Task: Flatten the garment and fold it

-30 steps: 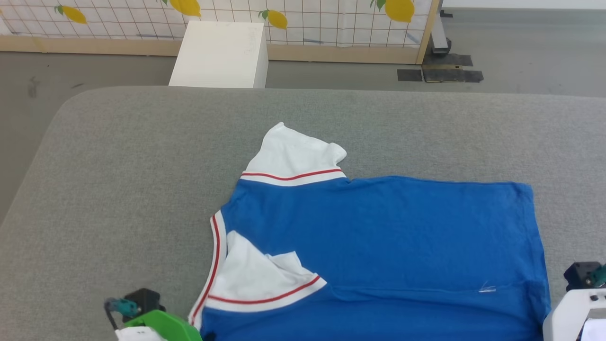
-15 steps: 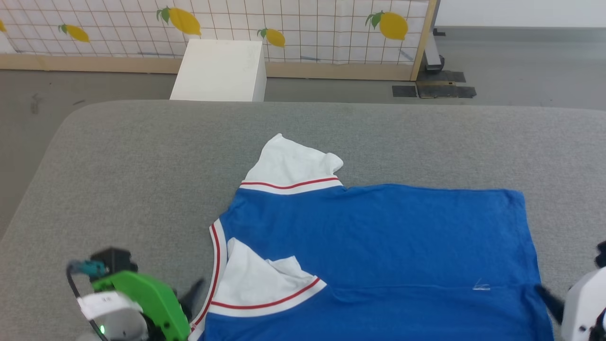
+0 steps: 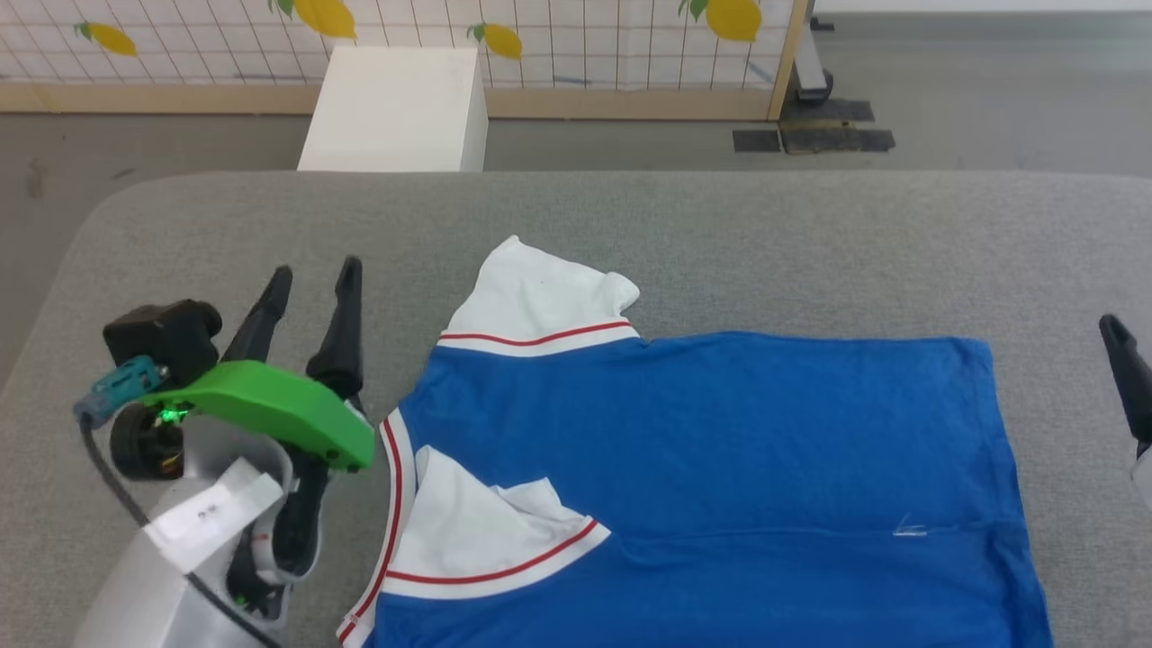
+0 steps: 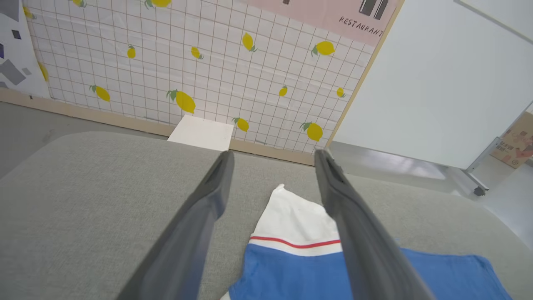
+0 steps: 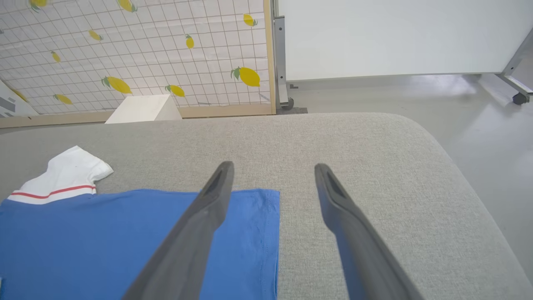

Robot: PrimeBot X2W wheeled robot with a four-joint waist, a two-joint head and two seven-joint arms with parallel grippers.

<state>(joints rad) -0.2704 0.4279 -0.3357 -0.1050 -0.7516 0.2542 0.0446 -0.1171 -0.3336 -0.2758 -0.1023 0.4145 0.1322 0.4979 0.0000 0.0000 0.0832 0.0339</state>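
The left gripper grabs the far white sleeve by its outer tip [image 3: 518, 247] next, to fold the shirt's far half [image 3: 702, 421] over its near half.
The garment [image 3: 720, 450], a royal-blue T-shirt with white red-striped sleeves, lies spread on the grey padded table [image 3: 720, 234], collar to the left and hem to the right. One white sleeve [image 3: 540, 297] sticks out on the far side. The other sleeve [image 3: 486, 531] lies folded onto the blue body. My left gripper [image 3: 315, 268] hovers open just left of the collar, holding nothing; in its wrist view [image 4: 274, 153] the far sleeve [image 4: 291, 216] shows between its fingers. My right gripper [image 5: 273, 166] is open and empty above the hem corner [image 5: 266, 216]. One of its fingers [image 3: 1120, 360] shows at the right edge.
A white box [image 3: 396, 108] stands on the floor beyond the table's far edge. Behind it runs a lemon-print partition [image 3: 540, 36] with a wooden frame. The table's rounded corners lie at the far left [image 3: 117, 207] and far right [image 5: 416, 129]. Bare grey table surrounds the shirt.
Both grippers have gone from shut to open and risen away from the shirt's near edge. The left one now stands up beside the collar. The shirt lies as before.
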